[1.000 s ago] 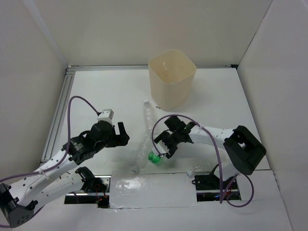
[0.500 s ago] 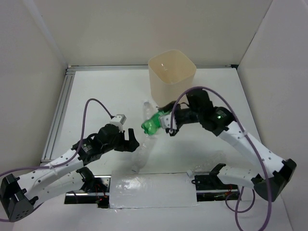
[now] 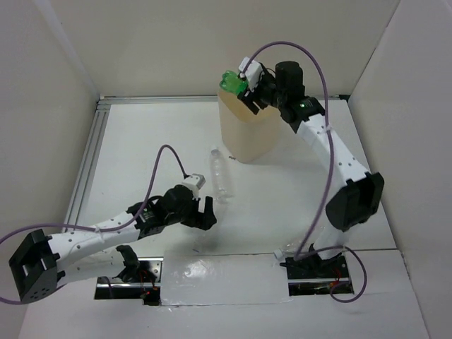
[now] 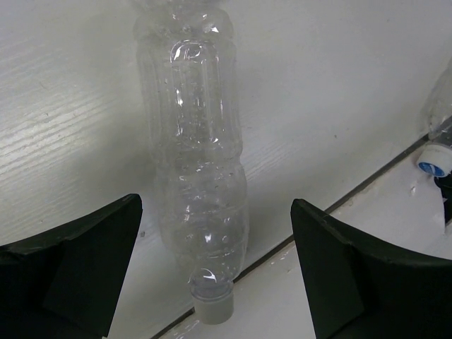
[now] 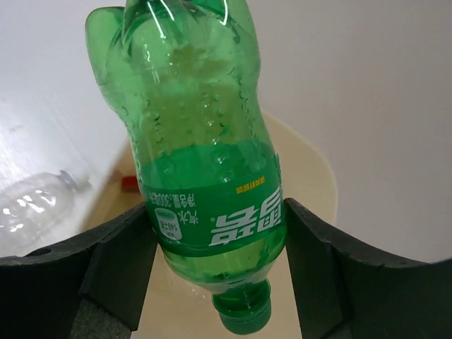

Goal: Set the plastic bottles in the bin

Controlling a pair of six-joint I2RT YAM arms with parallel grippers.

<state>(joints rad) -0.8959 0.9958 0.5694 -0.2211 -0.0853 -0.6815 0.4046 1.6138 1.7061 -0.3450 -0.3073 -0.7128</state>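
Note:
The left gripper isn't ready to close yet, because its fingers are above the clear bottle's body. It should go lower first and then close on the bottle.
My right gripper [image 3: 245,92] [image 5: 215,212] is shut on the bright green bottle [image 3: 232,82] [image 5: 201,141], clamping its labelled part, cap pointing down. It hangs over the open mouth of the cream bin [image 3: 247,138] [image 5: 318,166]. Something red [image 5: 128,182] shows inside the bin. My left gripper [image 3: 202,215] [image 4: 215,205] stands open low over the table, its fingers on either side of a clear bottle [image 4: 198,176] that lies flat with a pale cap [image 4: 212,307] and touches neither finger. A second clear bottle [image 3: 220,173] [image 5: 35,201] lies in front of the bin's left side.
Another clear bottle [image 3: 293,247] with a bluish cap [image 4: 431,159] lies by the right arm's base, near the seam of the front panel [image 3: 219,272]. White walls enclose the table on three sides, and a metal rail [image 3: 88,166] runs along the left.
The right arm has lifted the green bottle off the table and carried it back to above the bin. The left arm has reached right, bringing its open fingers around the clear bottle.

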